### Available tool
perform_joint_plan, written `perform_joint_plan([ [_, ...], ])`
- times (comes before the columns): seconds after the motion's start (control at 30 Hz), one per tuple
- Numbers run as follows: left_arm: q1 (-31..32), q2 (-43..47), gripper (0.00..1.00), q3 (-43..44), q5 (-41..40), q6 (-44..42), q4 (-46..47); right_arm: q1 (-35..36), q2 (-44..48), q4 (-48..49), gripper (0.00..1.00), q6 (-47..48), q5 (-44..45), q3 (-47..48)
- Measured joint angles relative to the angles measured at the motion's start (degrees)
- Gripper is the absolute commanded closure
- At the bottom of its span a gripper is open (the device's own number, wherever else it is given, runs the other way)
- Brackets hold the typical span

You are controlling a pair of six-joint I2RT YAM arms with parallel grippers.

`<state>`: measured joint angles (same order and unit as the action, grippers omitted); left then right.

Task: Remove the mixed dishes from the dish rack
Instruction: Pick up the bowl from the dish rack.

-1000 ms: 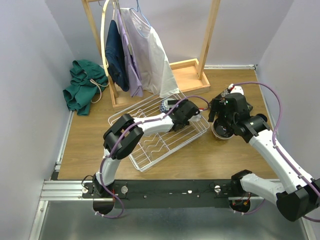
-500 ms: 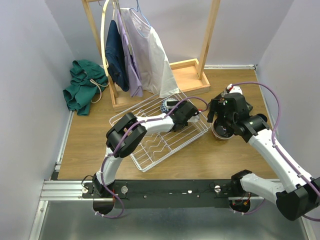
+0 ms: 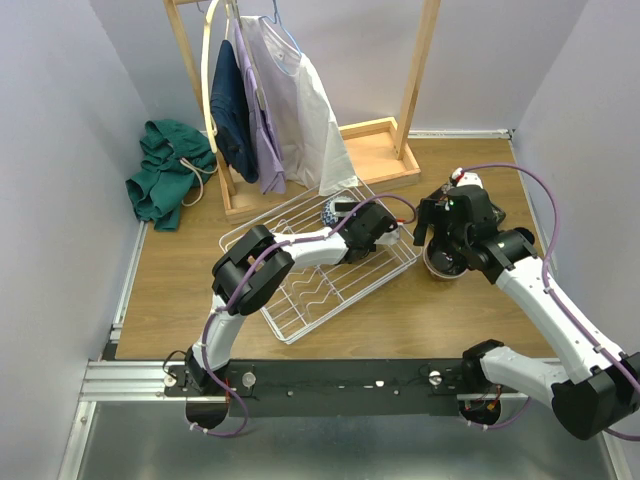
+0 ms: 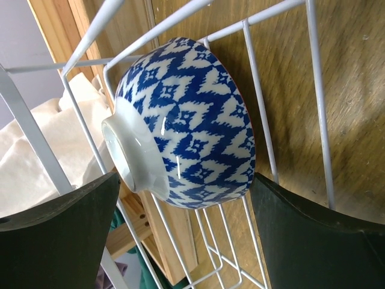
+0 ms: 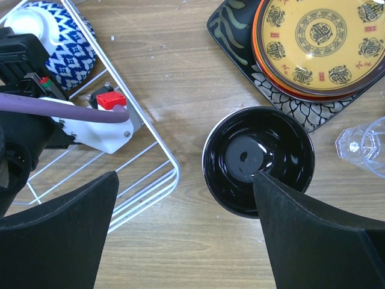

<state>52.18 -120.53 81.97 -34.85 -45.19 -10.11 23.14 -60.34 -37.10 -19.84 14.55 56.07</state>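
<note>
The bowl [image 3: 334, 210] has one finger of my left gripper beside its foot and one beside its rim, so my gripper would hold it now and should close.
A blue-white patterned bowl [image 4: 186, 120] lies on its side against the far corner wires of the white dish rack [image 3: 300, 290]. My left gripper [image 4: 185, 176] is open, with a finger on each side of the bowl. From above, the left gripper [image 3: 347, 216] is inside the rack's far end next to the bowl [image 3: 330, 212]. My right gripper [image 5: 185, 174] is open and empty above the table, just left of a bowl with a glossy black inside [image 5: 258, 159]. From above, the right gripper [image 3: 445, 238] hovers over that bowl [image 3: 443, 264].
A yellow patterned plate [image 5: 319, 42] sits on an orange-rimmed plate and a black square plate [image 5: 231, 27]. A clear glass [image 5: 364, 144] stands at the right. The rack's corner [image 5: 171, 174] is close by. A wooden clothes stand [image 3: 375, 150] and green cloth [image 3: 165, 180] are at the back.
My left arm has shifted slightly, bringing its gripper closer around the blue-white bowl. The right arm has hardly moved.
</note>
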Motion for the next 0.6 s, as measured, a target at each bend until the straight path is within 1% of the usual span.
perform_joint_plan([
  [0.07,-0.04,0.00,0.11,-0.13,0.31,-0.48,0.42,0.00,-0.31,0.00,0.00,0.07,-0.22,0.02],
  [0.1,-0.11,0.00,0.16,-0.15,0.83,-0.61,0.50,0.00,-0.37,0.00,0.00,0.15,-0.28,0.02],
  [0.23,-0.31,0.00,0.26,-0.42,2.51,-0.61,0.72,0.00,-0.63,0.00,0.00,0.35,-0.48,0.02],
  [0.37,-0.31,0.09,0.34,-0.70,2.54,-0.81,0.92,-0.02,-0.70,0.00,0.00,0.37,-0.50,0.02],
  [0.4,-0.31,0.17,0.38,-0.79,2.51,-0.79,1.09,0.00,-0.70,0.00,0.00,0.39,-0.50,0.02],
  [0.57,-0.31,0.66,0.40,-0.87,2.64,-0.63,0.85,0.00,-0.70,0.00,0.00,0.39,-0.50,0.02],
  [0.6,-0.31,0.98,0.43,-0.92,2.69,-0.31,0.42,0.00,-0.70,0.02,0.00,0.39,-0.50,0.02],
])
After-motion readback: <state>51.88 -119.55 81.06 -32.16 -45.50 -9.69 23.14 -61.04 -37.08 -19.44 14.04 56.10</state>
